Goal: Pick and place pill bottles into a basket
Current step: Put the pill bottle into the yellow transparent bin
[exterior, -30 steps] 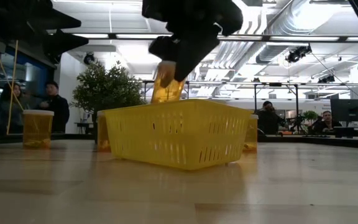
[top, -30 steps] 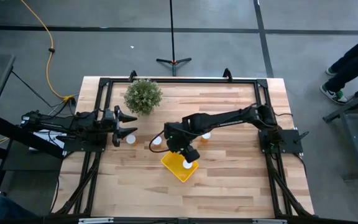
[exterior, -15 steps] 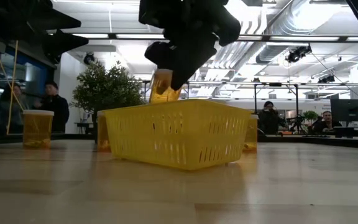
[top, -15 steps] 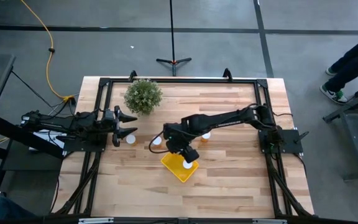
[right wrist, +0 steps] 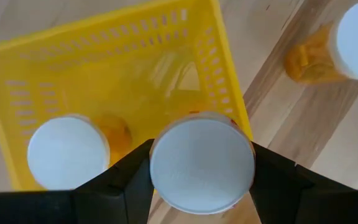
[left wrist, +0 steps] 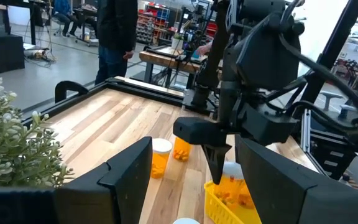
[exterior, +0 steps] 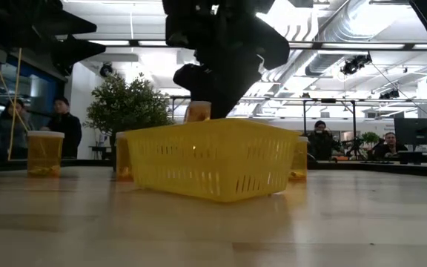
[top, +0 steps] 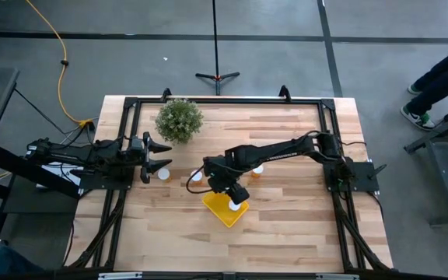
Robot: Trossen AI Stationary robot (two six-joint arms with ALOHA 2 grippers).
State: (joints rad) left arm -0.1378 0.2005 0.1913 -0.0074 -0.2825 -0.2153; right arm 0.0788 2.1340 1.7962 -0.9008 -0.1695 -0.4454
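Note:
The lower part of the pill bottle is inside the yellow basket's sides. The bottle would stay in the basket if my right gripper opened now.
The yellow basket (top: 225, 210) lies at the table's middle, with one white-capped orange pill bottle (right wrist: 67, 152) standing in it. My right gripper (top: 225, 187) is over the basket's far end, shut on another pill bottle (exterior: 197, 111) whose lower part is inside the basket walls. More bottles stand on the table: one (top: 197, 176) left of the basket, one (top: 257, 169) beyond it, one (top: 162, 174) near my left gripper. My left gripper (top: 164, 155) waits open at the table's left, above that bottle. My right gripper pinches the bottle at its white cap end (right wrist: 202, 162), one finger (right wrist: 126, 183) on each side of the cap. The fingers come from above, pointing down. The bottle hangs upright, its lower part within the basket; whether it stands on the basket floor is hidden by the wall.
A round green potted plant (top: 180, 120) stands at the far left of the table. Black frame rails run along the table's edges. People show in the room beyond the table in the low view.
My right gripper has gone down with the pill bottle, still shut on it. The bottle stood mostly above the basket rim a second ago; now only its top shows above the rim.

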